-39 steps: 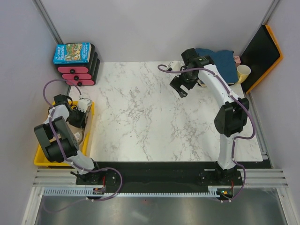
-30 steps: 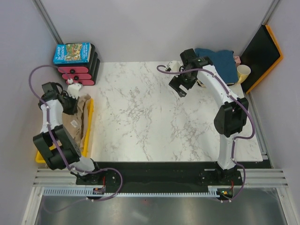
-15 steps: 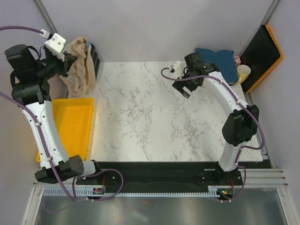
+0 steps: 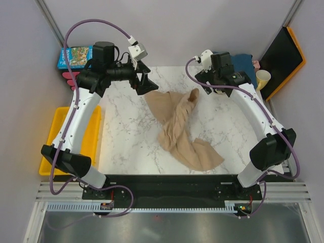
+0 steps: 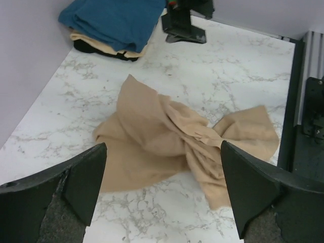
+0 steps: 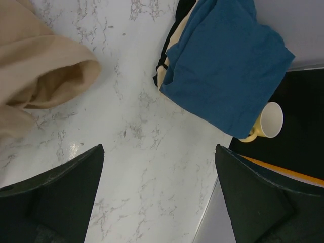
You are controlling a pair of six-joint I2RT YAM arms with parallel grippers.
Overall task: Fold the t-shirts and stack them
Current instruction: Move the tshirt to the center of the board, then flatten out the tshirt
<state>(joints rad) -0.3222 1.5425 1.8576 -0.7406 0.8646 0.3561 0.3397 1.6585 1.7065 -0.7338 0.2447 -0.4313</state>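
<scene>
My right gripper should next grab the tan t-shirt's bunched-up middle, to spread the shirt out for folding.
A large tan t-shirt (image 4: 179, 129) lies crumpled and twisted across the middle of the marble table, also visible as the tan t-shirt (image 5: 167, 134) in the left wrist view. My left gripper (image 4: 146, 81) hovers high above the shirt's far left edge, open and holding nothing; the left gripper (image 5: 163, 152) shows only cloth and marble between its fingers. My right gripper (image 4: 213, 87) is open over bare marble beside the shirt's raised far corner (image 6: 40, 83). A folded teal-blue t-shirt (image 4: 238, 66) tops a stack at the back right, with cream and dark layers (image 5: 109, 49) beneath it.
An empty yellow bin (image 4: 76, 136) sits off the table's left edge. A blue picture-covered box (image 4: 76, 55) rests on a pink and black stack at the back left. A pale yellow cup (image 6: 268, 121) and a black orange-rimmed tray (image 4: 286, 55) stand at the back right.
My left arm lifted the tan t-shirt out of the yellow bin, swung it over the table and let go; the shirt now lies on the marble. The right gripper shifted slightly back and right.
</scene>
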